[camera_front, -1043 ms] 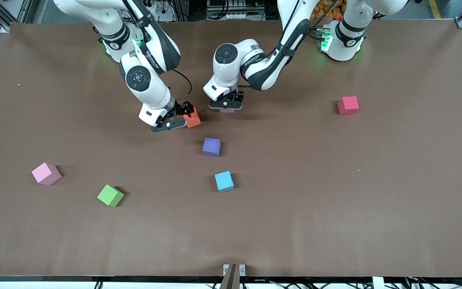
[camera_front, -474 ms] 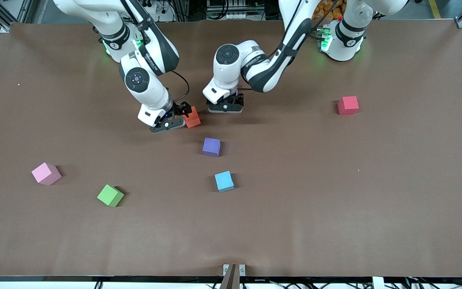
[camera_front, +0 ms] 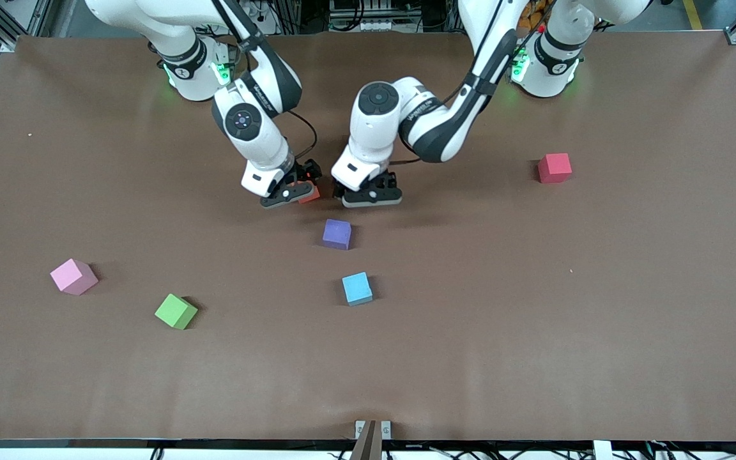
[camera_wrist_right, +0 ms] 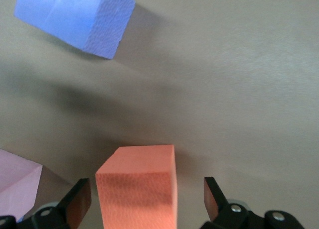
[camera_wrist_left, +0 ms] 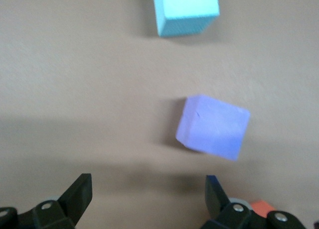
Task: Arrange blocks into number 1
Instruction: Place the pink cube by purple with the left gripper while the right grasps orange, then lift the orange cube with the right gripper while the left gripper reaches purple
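The robot's right gripper should next line the orange block up with the purple block (camera_front: 337, 234) for number 1, so it should grab the orange block by its opposite sides.
An orange block (camera_wrist_right: 137, 189) sits on the table between the fingers of my right gripper (camera_wrist_right: 145, 189), which is open with gaps on both sides. In the front view my right gripper (camera_front: 291, 191) hides most of the orange block (camera_front: 310, 195). My left gripper (camera_front: 371, 195) is beside it, open and empty (camera_wrist_left: 149, 189), close to a purple block (camera_front: 337, 234) (camera_wrist_left: 214, 127). The light blue block (camera_front: 357, 289) lies nearer to the front camera. A pink block (camera_wrist_right: 15, 189) shows beside the orange one. The second purple block is hidden.
A red block (camera_front: 554, 168) lies toward the left arm's end. A green block (camera_front: 176, 311) and another pink block (camera_front: 73, 276) lie toward the right arm's end, nearer to the front camera. The brown table (camera_front: 534, 306) has bare room around them.
My right gripper has slid toward the left arm's end and now covers more of the orange block. My left gripper has moved off its earlier spot toward the purple block.
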Controlling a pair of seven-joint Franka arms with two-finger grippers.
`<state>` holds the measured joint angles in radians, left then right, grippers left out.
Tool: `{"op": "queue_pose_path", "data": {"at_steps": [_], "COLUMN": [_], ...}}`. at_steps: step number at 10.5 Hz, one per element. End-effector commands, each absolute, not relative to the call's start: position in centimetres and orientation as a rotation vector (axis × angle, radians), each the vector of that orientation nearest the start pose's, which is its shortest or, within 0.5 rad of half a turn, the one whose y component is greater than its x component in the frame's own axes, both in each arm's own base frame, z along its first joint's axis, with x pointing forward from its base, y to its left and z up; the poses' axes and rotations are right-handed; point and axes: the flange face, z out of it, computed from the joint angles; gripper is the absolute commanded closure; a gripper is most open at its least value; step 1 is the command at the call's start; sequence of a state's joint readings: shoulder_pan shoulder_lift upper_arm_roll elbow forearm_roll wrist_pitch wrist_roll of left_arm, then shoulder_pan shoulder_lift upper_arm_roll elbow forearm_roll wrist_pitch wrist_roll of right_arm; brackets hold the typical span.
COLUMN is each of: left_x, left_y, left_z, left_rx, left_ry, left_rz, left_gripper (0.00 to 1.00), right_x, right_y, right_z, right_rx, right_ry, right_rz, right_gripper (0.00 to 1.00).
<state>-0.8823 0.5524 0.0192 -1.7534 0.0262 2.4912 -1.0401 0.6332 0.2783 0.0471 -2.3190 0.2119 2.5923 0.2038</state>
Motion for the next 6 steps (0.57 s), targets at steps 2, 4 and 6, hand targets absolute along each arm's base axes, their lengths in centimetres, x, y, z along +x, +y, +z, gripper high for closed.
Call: {"op": "queue_pose_path", "data": {"at_steps": [2, 4, 6], "left_x": [50.8, 54.1, 55.4], "left_y": [-47.2, -43.7, -41.9], "left_z": [28.0, 28.1, 28.0], "left_rx": [-3.225, -3.213, -3.204], "left_ry": [-0.426, -0.448, -0.454], "left_rz": [-0.292, -0.308, -0.309], "left_gripper": [0.00, 0.00, 0.00], "right_x": [40.4, 39.4, 38.6], "right_y": [33.1, 34.1, 34.0], "right_z": [21.5, 20.6, 19.9], "right_rx": [-2.994, -2.998, -3.004], "right_ry": [-0.429, -0.421, -0.407], "right_rz": [0.084, 0.081, 0.075], "right_gripper": [0.00, 0.02, 0.17]}}
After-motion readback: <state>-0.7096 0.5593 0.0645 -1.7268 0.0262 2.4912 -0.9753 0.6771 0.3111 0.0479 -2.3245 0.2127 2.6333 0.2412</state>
